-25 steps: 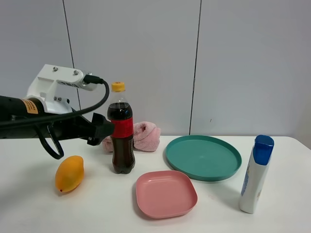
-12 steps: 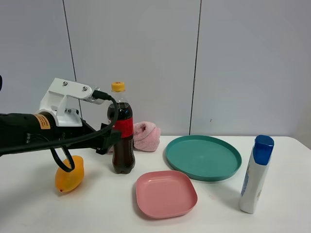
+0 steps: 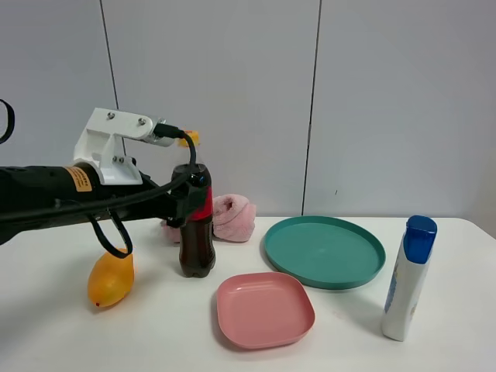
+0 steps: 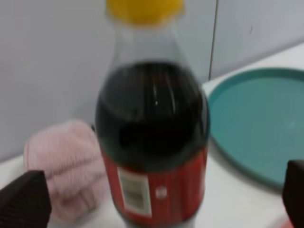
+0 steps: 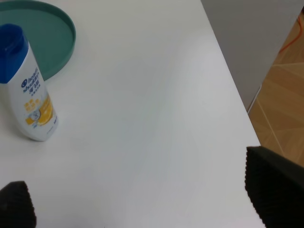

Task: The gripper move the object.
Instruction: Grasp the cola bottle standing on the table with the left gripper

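My left gripper grabs the cola bottle by its red label (image 3: 204,209) next, to move the bottle over to the teal round plate (image 3: 324,252).
The cola bottle (image 3: 198,232), with dark drink, red label and yellow cap, stands upright on the white table left of centre. My left gripper (image 3: 190,203) reaches in from the left at label height, with its open jaws just short of the bottle. In the left wrist view the bottle (image 4: 152,156) shows beyond the two wide-apart fingertips of the open left gripper (image 4: 159,194), with wide gaps on both sides. My right gripper (image 5: 145,197) is open and empty above bare table, and is outside the exterior view.
An orange mango (image 3: 111,277) lies under my left arm. A pink towel (image 3: 232,217) sits behind the bottle. A teal round plate (image 3: 324,252) and a pink square plate (image 3: 264,308) are to its right. A white bottle with blue cap (image 3: 408,279) stands far right, near the table's edge (image 5: 228,95).
My left arm has moved right, bringing its jaws closer to the bottle. The bottle has not moved.
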